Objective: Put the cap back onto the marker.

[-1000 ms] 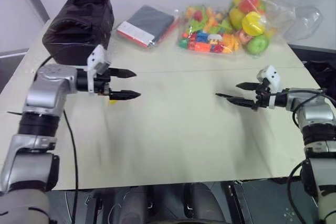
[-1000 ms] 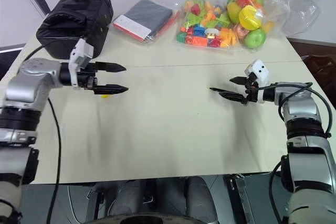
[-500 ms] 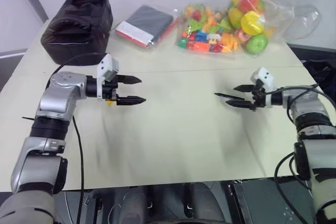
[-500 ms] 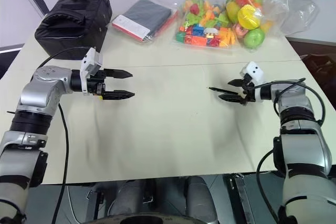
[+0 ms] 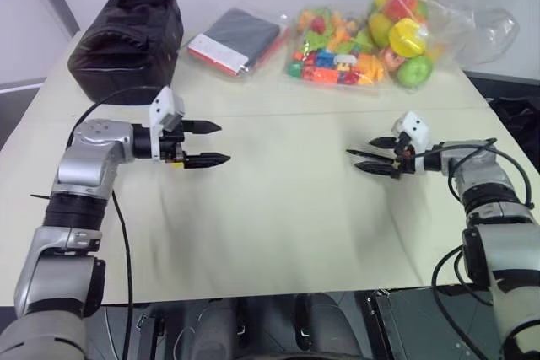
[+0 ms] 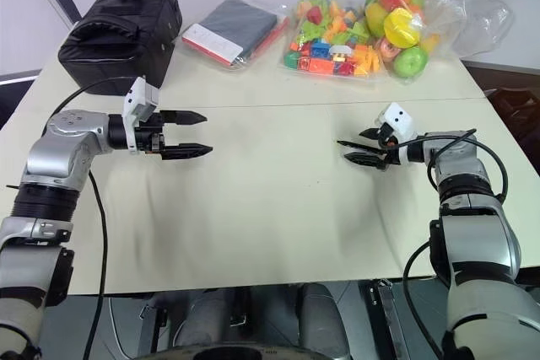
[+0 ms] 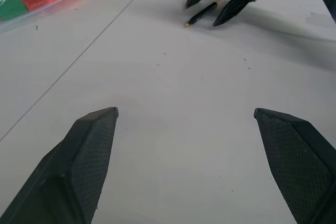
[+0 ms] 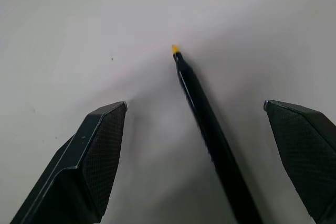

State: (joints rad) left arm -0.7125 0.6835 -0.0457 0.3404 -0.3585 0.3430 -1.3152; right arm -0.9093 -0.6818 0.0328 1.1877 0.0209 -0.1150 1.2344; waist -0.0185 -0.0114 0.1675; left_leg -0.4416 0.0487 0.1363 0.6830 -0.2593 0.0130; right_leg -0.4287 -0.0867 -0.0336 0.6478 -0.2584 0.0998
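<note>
My right gripper grabs the marker by its black body next, so the marker's yellow tip stays free to take the cap.
The marker is a thin black pen with a yellow tip, lying flat on the pale table at the right. My right gripper hovers just over it, open, with one finger on each side and nothing held. The left wrist view shows the marker under that gripper. My left gripper hangs open and empty above the table's left part, pointing right. A small yellow bit, probably the cap, peeks out on the table under the left gripper's base; most of it is hidden.
Along the far edge stand a black bag, a flat dark packet with a red edge, a clear bag of coloured blocks and a bag of toy fruit. The table's front edge runs close to me.
The camera has shifted a little. My right gripper has sunk slightly and edged left over the marker. Both grippers have stayed open.
</note>
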